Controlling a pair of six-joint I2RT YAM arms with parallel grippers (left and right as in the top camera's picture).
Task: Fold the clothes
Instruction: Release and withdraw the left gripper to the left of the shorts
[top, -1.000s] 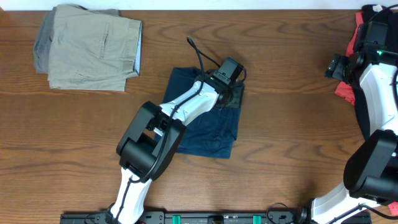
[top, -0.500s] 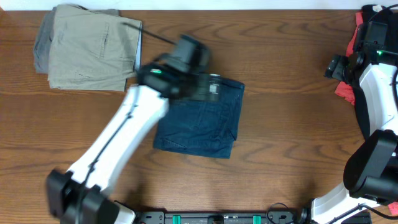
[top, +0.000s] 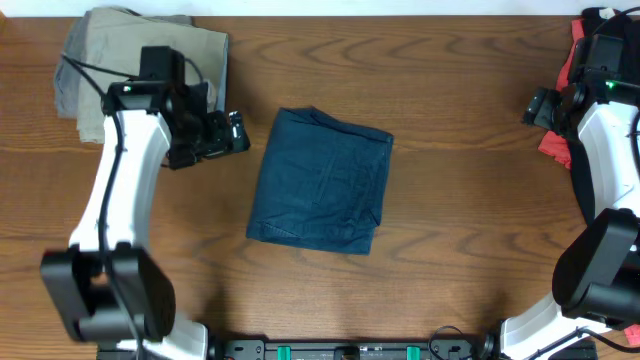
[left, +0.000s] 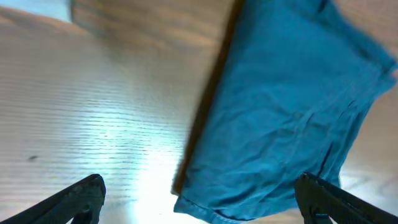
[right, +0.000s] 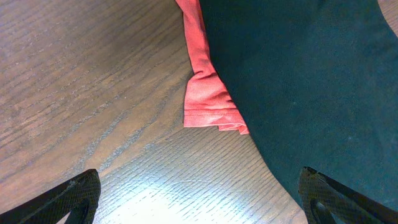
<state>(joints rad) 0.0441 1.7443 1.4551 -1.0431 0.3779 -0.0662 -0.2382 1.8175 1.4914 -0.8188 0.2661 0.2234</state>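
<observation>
My left gripper grabs the folded navy shorts by the side edge facing the khaki-beige trousers next, to stack them.
The clothes in play are dark navy shorts, lying folded in a rectangle at the middle of the table. My left gripper hovers just left of their top left corner, open and empty. In the left wrist view the shorts fill the right half, with a hemmed corner showing low between the spread fingers of the gripper, which touch no fabric. My right gripper stays at the far right, open over bare wood beside a black garment with a coral-pink edge.
Folded khaki-beige trousers lie at the back left, partly under my left arm. The black and coral garment sits at the table's far right edge, under the right arm. Brown wooden tabletop surrounds the shorts.
My left gripper opened, let go of the shorts and swung left off them. The shorts now lie uncovered and folded. The right arm has not moved.
</observation>
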